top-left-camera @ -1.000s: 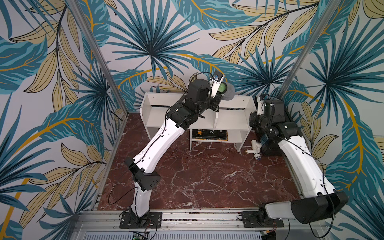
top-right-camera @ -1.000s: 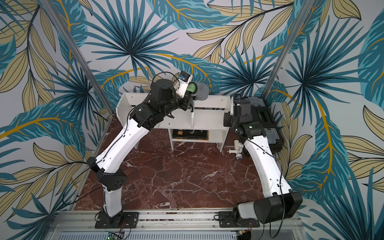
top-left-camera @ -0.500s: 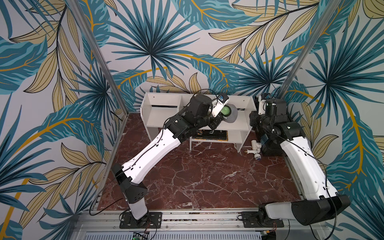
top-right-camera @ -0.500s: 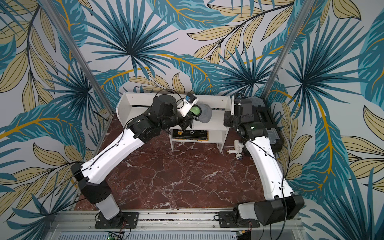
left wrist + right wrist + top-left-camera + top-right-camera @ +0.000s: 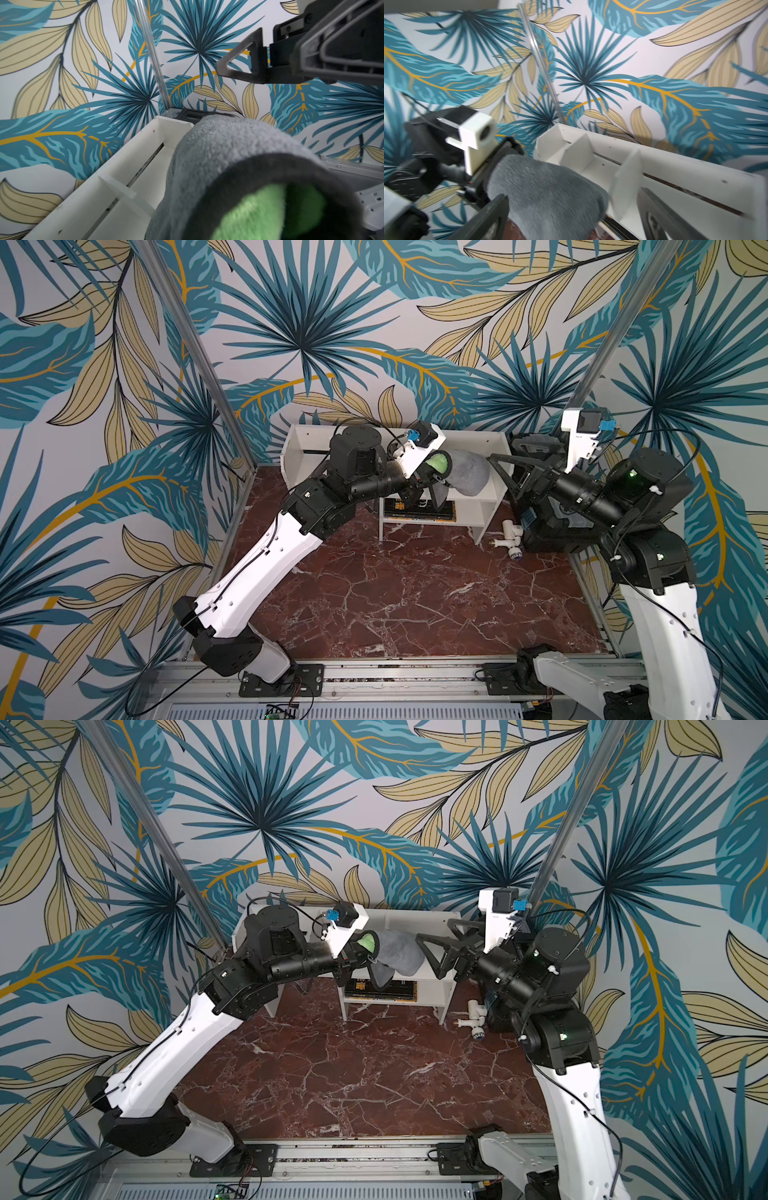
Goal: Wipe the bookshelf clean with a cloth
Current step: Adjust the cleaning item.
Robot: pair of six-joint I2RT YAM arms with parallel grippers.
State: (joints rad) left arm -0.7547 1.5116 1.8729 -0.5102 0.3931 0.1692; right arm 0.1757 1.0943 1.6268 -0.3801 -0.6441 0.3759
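The right gripper grabs the grey cloth by its loose end next, opposite the left gripper, to adjust it before it is laid down on the table.
The white bookshelf stands against the back wall. A grey cloth with a dark edge and a green patch hangs over the shelf's middle-right part. My left gripper is shut on it, and the cloth hides its fingertips. My right gripper faces the cloth from the right, jaws wide open. One fingertip is at the cloth's free end. I cannot tell whether it touches.
A black toolbox sits right of the shelf, under my right arm. A white pipe fitting lies on the marble floor beside it. A dark flat box lies in the left part of the lower cubby.
My left gripper has carried the cloth toward the front and slightly to the left. My right gripper has opened wide and turned to face the cloth.
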